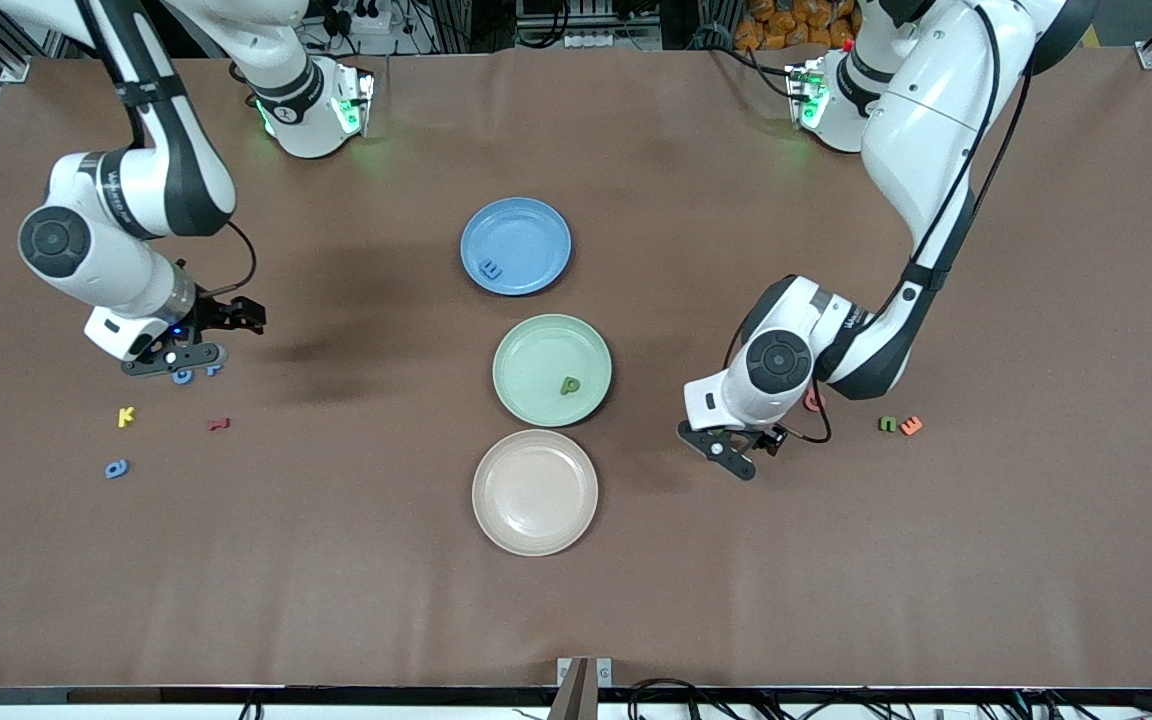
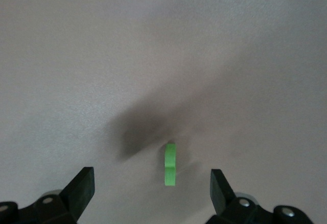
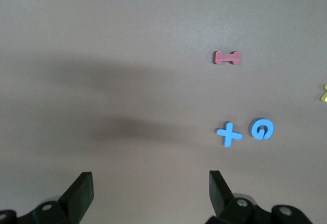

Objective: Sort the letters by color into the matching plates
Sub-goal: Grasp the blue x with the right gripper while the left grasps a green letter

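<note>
The green letter needs to go onto the pale green plate (image 1: 536, 350). My left gripper should grab it next, with its fingers on the letter's flat sides.
The blue plate (image 1: 516, 225) holds one blue letter (image 1: 491, 268). The pale green plate (image 1: 536, 350) holds a green P (image 1: 570, 386). My left gripper (image 1: 746, 455) is open, low over the table beside the green plate toward the left arm's end. In the left wrist view a green letter (image 2: 170, 164) stands on edge between the open fingers of the left gripper (image 2: 152, 191); the front view hides it. My right gripper (image 1: 226, 337) is open and empty (image 3: 149, 191) by a blue X (image 3: 229, 134) and a blue G (image 3: 261, 129). Another blue letter (image 1: 117, 468) and a green one (image 1: 887, 424) lie loose.
A beige plate (image 1: 534, 492) lies nearer the front camera than the green plate. A yellow K (image 1: 126, 416) and a dark red letter (image 1: 219, 424) lie near the right gripper. An orange letter (image 1: 911, 425) and a pink one (image 1: 814, 402) lie by the left arm.
</note>
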Controlling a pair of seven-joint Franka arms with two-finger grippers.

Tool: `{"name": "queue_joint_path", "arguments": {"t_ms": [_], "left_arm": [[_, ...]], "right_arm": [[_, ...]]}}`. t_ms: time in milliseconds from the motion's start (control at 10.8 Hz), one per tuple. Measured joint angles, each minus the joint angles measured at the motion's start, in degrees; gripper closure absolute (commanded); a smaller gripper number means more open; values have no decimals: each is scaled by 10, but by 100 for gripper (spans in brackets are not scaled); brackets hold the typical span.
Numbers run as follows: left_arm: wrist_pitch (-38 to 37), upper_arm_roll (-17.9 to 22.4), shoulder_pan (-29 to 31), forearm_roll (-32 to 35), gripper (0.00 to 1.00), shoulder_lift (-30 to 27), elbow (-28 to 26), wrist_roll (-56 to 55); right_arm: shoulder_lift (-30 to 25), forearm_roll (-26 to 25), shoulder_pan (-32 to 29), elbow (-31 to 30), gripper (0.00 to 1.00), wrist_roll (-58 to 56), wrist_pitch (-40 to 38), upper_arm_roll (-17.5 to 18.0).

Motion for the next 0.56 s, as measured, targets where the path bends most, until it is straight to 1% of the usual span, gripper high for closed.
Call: {"name": "queue_joint_path", "arguments": {"t_ms": [370, 463, 555], "left_arm": [[0, -1, -2, 0, 0, 13, 0, -1], [0, -1, -3, 0, 0, 14, 0, -3], [0, -1, -3, 0, 4, 14, 0, -3]], "right_arm": [[46, -15, -20, -4, 0, -173, 53, -4], [55, -19, -23, -4, 3, -217, 67, -12], [65, -21, -26, -5, 10, -267, 88, -25]]}}
